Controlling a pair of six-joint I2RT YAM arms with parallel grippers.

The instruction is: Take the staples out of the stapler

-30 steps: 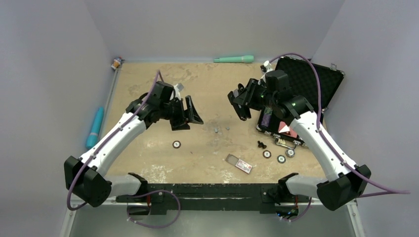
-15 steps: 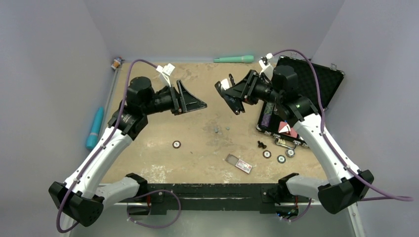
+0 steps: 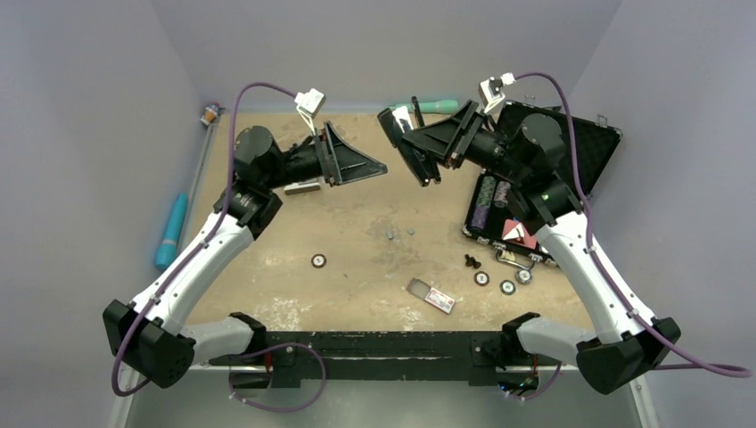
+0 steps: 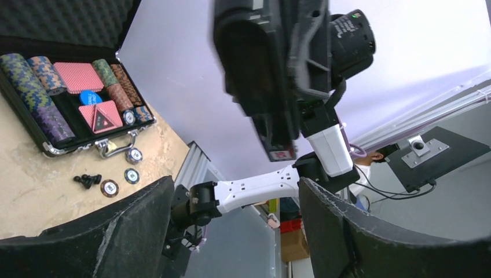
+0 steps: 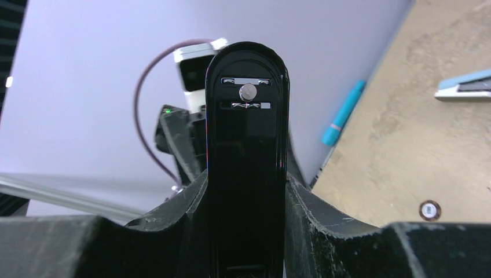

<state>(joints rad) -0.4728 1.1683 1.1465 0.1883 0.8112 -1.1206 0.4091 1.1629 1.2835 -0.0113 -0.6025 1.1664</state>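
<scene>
I should take hold of the stapler with my left gripper next, by its red-marked narrow end (image 3: 431, 176) (image 4: 281, 152). Its broader end then stays free to unload the staples.
My right gripper (image 3: 439, 140) is shut on the black stapler (image 3: 406, 143), held up in the air over the far middle of the table. In the right wrist view the stapler (image 5: 247, 145) stands between my fingers, with its metal-fitted end pointing away. My left gripper (image 3: 364, 167) hangs open and empty, facing the stapler across a small gap. The left wrist view shows the stapler (image 4: 266, 75) above and beyond my open fingers (image 4: 145, 226). Two tiny grey staples (image 3: 390, 235) lie on the sandy tabletop below.
An open black poker chip case (image 3: 557, 147) stands at the right, with loose chips (image 3: 507, 287) and black screws (image 3: 471, 261) before it. One chip (image 3: 318, 260) and a clear box (image 3: 431, 297) lie nearer. A blue-grey bar (image 3: 303, 187), teal pen (image 3: 422, 107) and blue marker (image 3: 171, 230) lie around.
Both arms have lifted and swung toward the far side. The right one carried the stapler up with it. The left jaws have spread a little wider. The blue-grey bar now shows beneath the left arm.
</scene>
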